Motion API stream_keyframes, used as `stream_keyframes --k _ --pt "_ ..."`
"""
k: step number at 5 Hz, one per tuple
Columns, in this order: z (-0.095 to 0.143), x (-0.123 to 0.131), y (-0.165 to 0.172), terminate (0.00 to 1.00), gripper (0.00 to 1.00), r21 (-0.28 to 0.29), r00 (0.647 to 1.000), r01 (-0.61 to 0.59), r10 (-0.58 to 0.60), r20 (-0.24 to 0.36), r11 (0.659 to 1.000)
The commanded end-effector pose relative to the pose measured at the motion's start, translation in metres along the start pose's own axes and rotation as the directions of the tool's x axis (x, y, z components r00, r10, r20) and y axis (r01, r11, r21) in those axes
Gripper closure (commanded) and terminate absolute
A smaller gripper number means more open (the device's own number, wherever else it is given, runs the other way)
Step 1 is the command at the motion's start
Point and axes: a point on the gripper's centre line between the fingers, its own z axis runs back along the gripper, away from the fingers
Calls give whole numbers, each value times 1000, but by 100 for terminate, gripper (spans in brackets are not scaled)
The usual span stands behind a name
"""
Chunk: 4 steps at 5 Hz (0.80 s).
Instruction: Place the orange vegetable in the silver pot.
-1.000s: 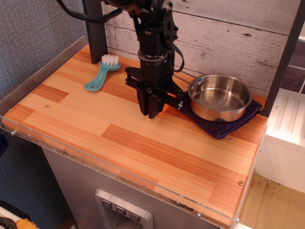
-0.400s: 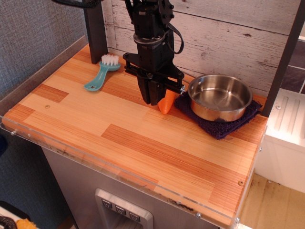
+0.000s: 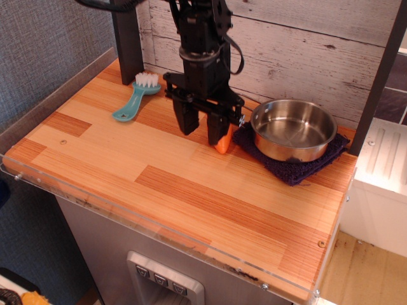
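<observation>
I need to grab the orange vegetable by its thick body (image 3: pixel 224 141) with my gripper next, to drop it into the silver pot (image 3: pixel 286 151).
The orange vegetable (image 3: pixel 222 145) is a small carrot lying on the wooden table just left of the silver pot's cloth; only its lower end shows behind my right finger (image 3: pixel 217 129). The silver pot (image 3: pixel 286 151) stands empty on a dark blue cloth at the right rear. My gripper (image 3: pixel 201 127) hangs point-down over the table left of the pot, jaws open, with the carrot at the right finger and nothing between the fingers.
A teal brush with white bristles (image 3: pixel 133 101) lies at the back left. A dark blue cloth (image 3: pixel 299 170) sits under the pot. A black post (image 3: pixel 127 38) and a plank wall stand behind. The table (image 3: pixel 191 190) has a clear plastic front edge.
The gripper lifted slightly, then went from shut to open. The carrot, mostly hidden a second ago, now shows beside the right finger.
</observation>
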Motion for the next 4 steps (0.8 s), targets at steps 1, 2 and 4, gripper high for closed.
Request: stream_keyframes --k 1,2,4 --pt "-14 22 11 0 0 37 999 -50 49 14 998" --pt "-26 35 14 0 0 39 998 -67 67 -2 997" --pt "-38 41 16 0 100 21 997 -71 72 -28 997"
